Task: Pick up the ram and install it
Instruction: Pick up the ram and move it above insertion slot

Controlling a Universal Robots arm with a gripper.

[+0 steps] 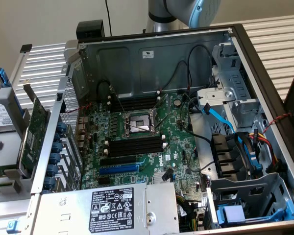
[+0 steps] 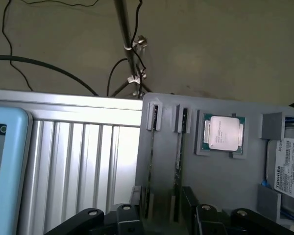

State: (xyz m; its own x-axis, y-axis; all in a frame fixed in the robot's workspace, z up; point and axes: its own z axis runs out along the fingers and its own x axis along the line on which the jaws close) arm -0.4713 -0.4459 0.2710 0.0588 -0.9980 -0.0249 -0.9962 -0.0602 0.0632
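Grey holder posts wrap the ends of the ram, so my gripper will next grab the ram by the open middle of its top edge [image 2: 151, 157].
Two ram sticks stand on edge in a grey holder tray [image 2: 225, 181], seen edge-on as thin green strips: one ram [image 2: 151, 166] and a second ram [image 2: 178, 161] beside it. My gripper [image 2: 164, 218] hovers over the near ends of these sticks, open, with nothing between its black fingers [image 2: 196, 213]. In the exterior view the open computer case shows the motherboard [image 1: 137, 142] with black memory slots [image 1: 136, 145] on one side of the CPU socket [image 1: 137, 125] and more memory slots [image 1: 134, 103] on its other side. Part of the arm [image 1: 186, 12] rises behind the case.
A CPU chip [image 2: 224, 133] and a hard drive [image 2: 288, 169] sit in the same tray. A ribbed aluminium table [image 2: 83, 161] lies beside it. At the exterior view's left stands a green expansion card [image 1: 36, 127]. Cables and drive bays [image 1: 240, 152] crowd the case's right side.
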